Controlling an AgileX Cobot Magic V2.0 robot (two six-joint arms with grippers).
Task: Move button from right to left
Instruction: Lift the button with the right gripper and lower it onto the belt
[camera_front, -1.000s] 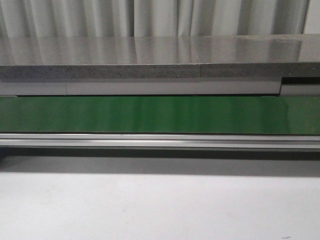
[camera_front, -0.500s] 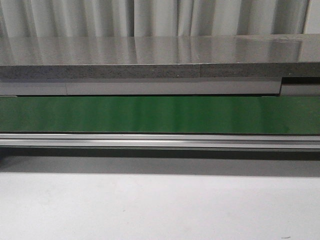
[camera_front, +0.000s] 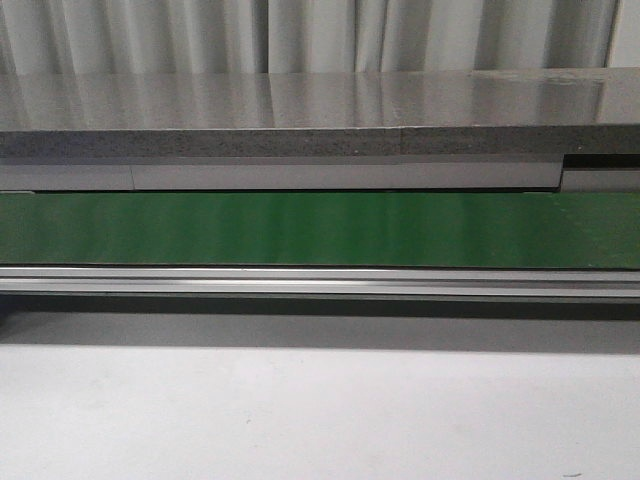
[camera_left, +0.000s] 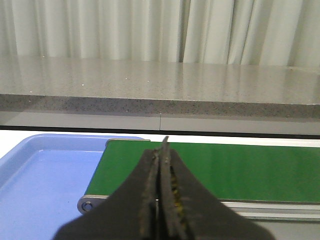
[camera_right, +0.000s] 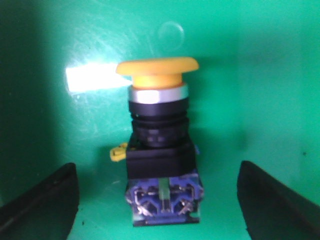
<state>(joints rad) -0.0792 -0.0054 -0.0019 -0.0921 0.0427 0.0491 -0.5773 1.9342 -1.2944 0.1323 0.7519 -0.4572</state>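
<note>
I need to close my right gripper on the button's blue terminal block. Its fingers are beside the block in the right wrist view, so they would hold it if I closed now.
The button lies on a green surface in the right wrist view, its yellow-orange disc head away from the fingers and its dark body with a blue terminal block between them. My right gripper is open, one finger on each side of the body, not touching it. My left gripper is shut and empty, held over the end of the green conveyor belt. Neither the button nor either gripper shows in the front view.
A blue tray sits beside the belt's end roller. The green belt runs across the front view, with a grey stone counter and curtains behind it and a white table in front.
</note>
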